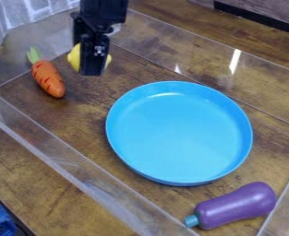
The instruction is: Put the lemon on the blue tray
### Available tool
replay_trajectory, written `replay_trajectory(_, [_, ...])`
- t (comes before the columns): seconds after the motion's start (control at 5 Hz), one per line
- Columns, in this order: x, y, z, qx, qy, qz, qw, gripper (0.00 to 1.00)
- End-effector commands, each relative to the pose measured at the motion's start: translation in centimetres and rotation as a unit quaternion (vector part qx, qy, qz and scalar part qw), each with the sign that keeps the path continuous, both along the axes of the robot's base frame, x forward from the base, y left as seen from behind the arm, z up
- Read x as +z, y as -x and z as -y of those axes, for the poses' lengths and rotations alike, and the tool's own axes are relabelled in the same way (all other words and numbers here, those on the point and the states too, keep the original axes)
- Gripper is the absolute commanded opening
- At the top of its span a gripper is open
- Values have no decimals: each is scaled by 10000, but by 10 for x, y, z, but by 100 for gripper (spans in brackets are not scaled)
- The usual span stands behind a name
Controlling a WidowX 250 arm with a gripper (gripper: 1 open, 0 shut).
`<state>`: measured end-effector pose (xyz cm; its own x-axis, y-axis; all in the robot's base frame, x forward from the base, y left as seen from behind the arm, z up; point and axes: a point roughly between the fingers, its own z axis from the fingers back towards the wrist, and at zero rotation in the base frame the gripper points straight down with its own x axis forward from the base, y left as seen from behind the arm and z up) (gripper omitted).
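Note:
My gripper should move the lemon toward the blue tray (179, 131) before releasing it. The lemon hangs over the wooden tabletop, well short of the tray.
The lemon (75, 60), small and yellow, shows partly at the left side of my black gripper (92, 63), which is shut on it and holds it a little above the table at the upper left. The fingers hide most of the fruit. The blue tray (179, 131), a big round bright-blue plate with a shallow rim, lies in the middle of the view, below and to the right of the gripper, with nothing on it.
An orange carrot (47, 77) with a green top lies just left of the gripper. A purple eggplant (236, 205) rests at the bottom right. Clear plastic walls (60, 147) enclose the wooden tabletop.

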<state>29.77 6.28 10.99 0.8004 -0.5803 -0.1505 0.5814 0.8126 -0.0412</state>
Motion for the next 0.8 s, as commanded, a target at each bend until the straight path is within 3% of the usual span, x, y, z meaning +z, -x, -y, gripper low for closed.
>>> replay_trajectory(0.0, [32,-7,16,-255,-45,482,9985,0])
replay_trajectory(0.6, [45,8,70,-798,103,583,9951,0])
